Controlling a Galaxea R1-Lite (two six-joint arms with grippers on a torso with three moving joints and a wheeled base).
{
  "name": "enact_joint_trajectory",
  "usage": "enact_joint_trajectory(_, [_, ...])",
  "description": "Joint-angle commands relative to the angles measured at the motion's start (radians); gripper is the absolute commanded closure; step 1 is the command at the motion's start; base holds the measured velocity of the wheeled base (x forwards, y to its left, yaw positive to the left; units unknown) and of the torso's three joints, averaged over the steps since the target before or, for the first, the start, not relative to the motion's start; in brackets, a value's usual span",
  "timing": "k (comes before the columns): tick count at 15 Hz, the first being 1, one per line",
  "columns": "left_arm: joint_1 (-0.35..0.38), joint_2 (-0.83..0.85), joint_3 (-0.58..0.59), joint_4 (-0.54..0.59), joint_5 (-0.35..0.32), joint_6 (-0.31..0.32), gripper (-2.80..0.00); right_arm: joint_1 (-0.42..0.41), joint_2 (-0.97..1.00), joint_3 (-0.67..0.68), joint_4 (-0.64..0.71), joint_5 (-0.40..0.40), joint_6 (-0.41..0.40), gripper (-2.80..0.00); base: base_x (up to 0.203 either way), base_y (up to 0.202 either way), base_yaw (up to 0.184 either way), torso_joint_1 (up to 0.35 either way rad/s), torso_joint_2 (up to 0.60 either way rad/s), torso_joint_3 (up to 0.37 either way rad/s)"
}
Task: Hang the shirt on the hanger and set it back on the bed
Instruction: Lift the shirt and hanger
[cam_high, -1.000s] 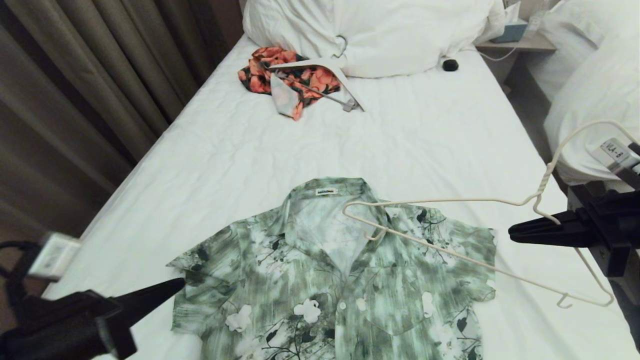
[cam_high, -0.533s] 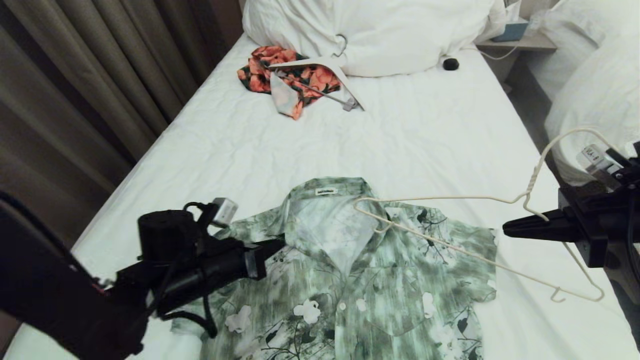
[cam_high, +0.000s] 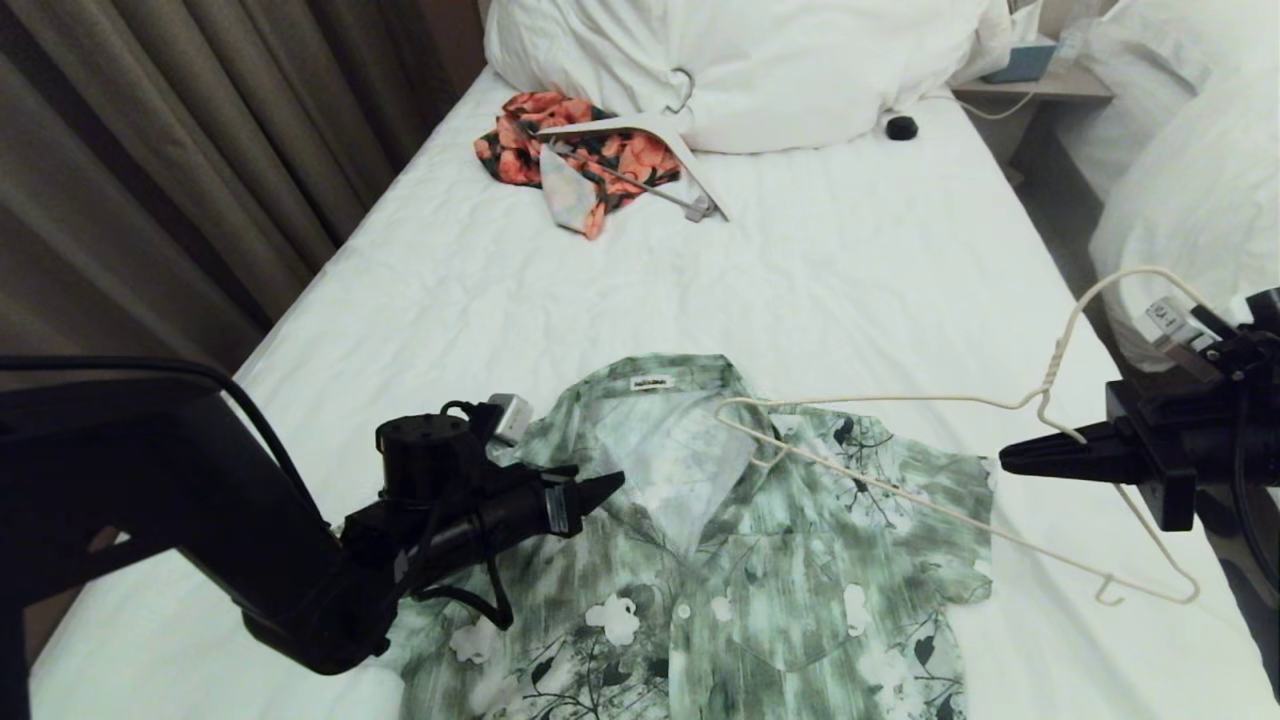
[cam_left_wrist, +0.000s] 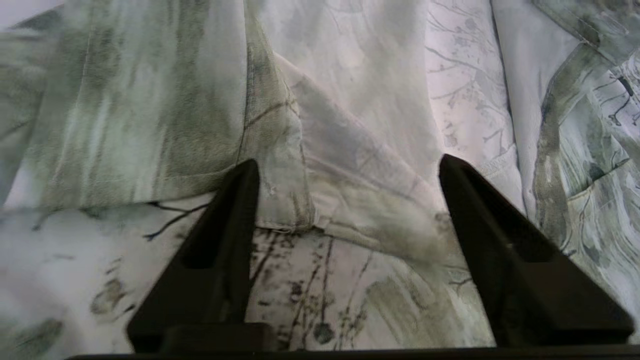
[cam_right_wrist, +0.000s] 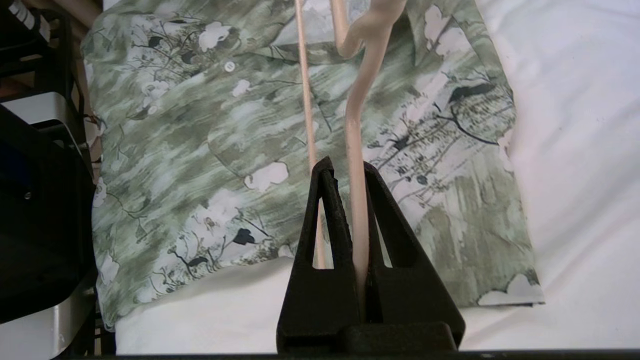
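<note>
The shirt (cam_high: 720, 560) needs to be grabbed by its collar (cam_high: 584, 457) next with the left gripper, so that the cream wire hanger can slip inside.
The green-and-white flowered shirt (cam_high: 720, 560) lies flat on the bed (cam_high: 850, 270), collar toward the pillow, neck label showing. My left gripper (cam_high: 610, 487) hovers open just above the shirt's left collar. In the left wrist view the gripper (cam_left_wrist: 347, 165) stands wide apart over the collar fold of the shirt (cam_left_wrist: 150, 125), with nothing between the jaws. My right gripper (cam_high: 1005, 462) is at the bed's right edge, shut on the cream wire hanger (cam_high: 900, 400) near its neck. The hanger (cam_right_wrist: 357, 150) passes between the shut gripper (cam_right_wrist: 350, 167) and reaches out over the shirt (cam_right_wrist: 200, 140).
An orange-red floral garment (cam_high: 600, 150) and a wide white hanger (cam_high: 690, 150) lie near the bunched white duvet (cam_high: 780, 70). A small black object (cam_high: 901, 128) sits beside it. Curtains (cam_high: 150, 150) run along the left. A neighbouring bed (cam_high: 1190, 180) stands at the right.
My left arm has swung in from the lower left across the shirt to its collar, and its gripper has opened. The right gripper, still holding the hanger, has shifted slightly.
</note>
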Motion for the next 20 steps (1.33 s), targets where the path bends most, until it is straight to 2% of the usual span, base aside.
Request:
enact_joint_trajectory(1, [0.009, -0.014, 0.023, -0.005, 0.0, -0.001, -2.8, -0.005, 0.012, -0.002, -0.003, 0.006, -0.006, 0.0, 0.0, 0.0, 0.0, 0.0, 0.0, 0.0])
enact_joint_trajectory(4, [0.011, -0.091, 0.098, -0.007, -0.002, -0.001, -2.8, -0.006, 0.028, 0.0, -0.018, 0.006, -0.006, 0.0, 0.0, 0.0, 0.0, 0.0, 0.0, 0.0])
enact_joint_trajectory(7, [0.013, -0.092, 0.113, -0.006, -0.002, -0.003, -2.8, -0.003, 0.026, 0.0, -0.018, 0.006, -0.006, 0.0, 0.0, 0.0, 0.0, 0.0, 0.0, 0.0])
enact_joint_trajectory(16, [0.003, 0.028, -0.004, -0.011, 0.004, -0.008, -2.8, -0.004, 0.039, -0.005, -0.02, 0.006, -0.006, 0.0, 0.0, 0.0, 0.0, 0.0, 0.0, 0.0])
enact_joint_trajectory(18, [-0.018, 0.027, -0.012, -0.011, 0.021, -0.007, -2.8, -0.002, 0.043, -0.003, -0.023, 0.006, -0.006, 0.0, 0.0, 0.0, 0.0, 0.0, 0.0, 0.0])
enact_joint_trajectory(19, [-0.023, 0.03, -0.017, -0.01, 0.033, -0.007, -2.71, -0.001, 0.043, -0.003, -0.024, 0.006, -0.004, 0.0, 0.0, 0.0, 0.0, 0.0, 0.0, 0.0])
enact_joint_trajectory(20, [-0.03, 0.032, -0.024, -0.011, 0.048, -0.007, 0.0, -0.001, 0.045, -0.005, -0.024, 0.006, -0.006, 0.0, 0.0, 0.0, 0.0, 0.0, 0.0, 0.0])
